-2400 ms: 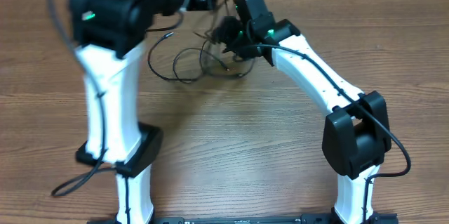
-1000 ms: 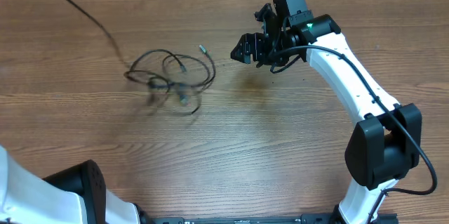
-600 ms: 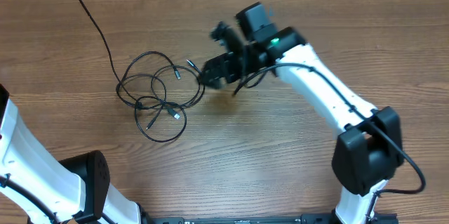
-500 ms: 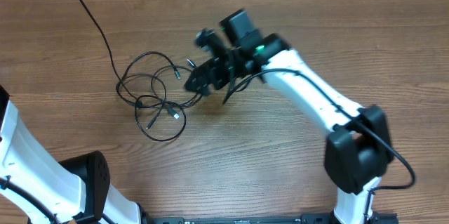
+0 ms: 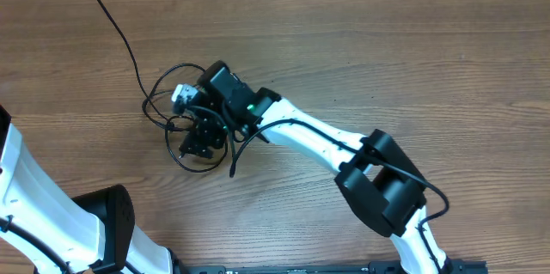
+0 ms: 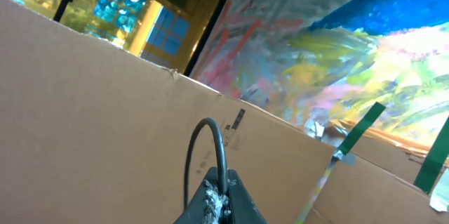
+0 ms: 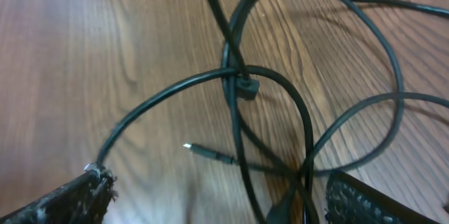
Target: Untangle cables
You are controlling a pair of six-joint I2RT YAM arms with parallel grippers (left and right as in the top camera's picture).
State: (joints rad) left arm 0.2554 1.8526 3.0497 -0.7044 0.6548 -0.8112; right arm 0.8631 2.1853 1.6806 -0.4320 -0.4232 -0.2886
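Note:
The robot should next use its right gripper to grab the tangle's crossing cable pieces and leave the rising piece free, so the left gripper can untangle its cable.
The cables (image 5: 153,94) lie in tangled black loops on the wooden table (image 5: 387,68), left of centre. My right gripper (image 5: 199,137) hangs directly over the tangle, open wide. In the right wrist view its fingertips (image 7: 70,203) straddle crossing strands (image 7: 242,87), and a small plug end (image 7: 203,152) lies between them. One strand (image 5: 116,21) rises from the tangle toward the top left, out of the overhead view. My left gripper (image 6: 221,194) is raised off the table and shut on a black cable (image 6: 210,140), which arches up from its jaws.
The left arm's white link (image 5: 30,197) stands at the table's left front edge. The right arm (image 5: 378,179) stretches diagonally from the front right to the tangle. The left wrist view faces cardboard boxes (image 6: 91,112) with green tape (image 6: 365,122).
My right gripper has swung left from beside the tangle to directly over it, its jaws opening wider on the way. The tangle has settled after shifting. The left gripper stays shut.

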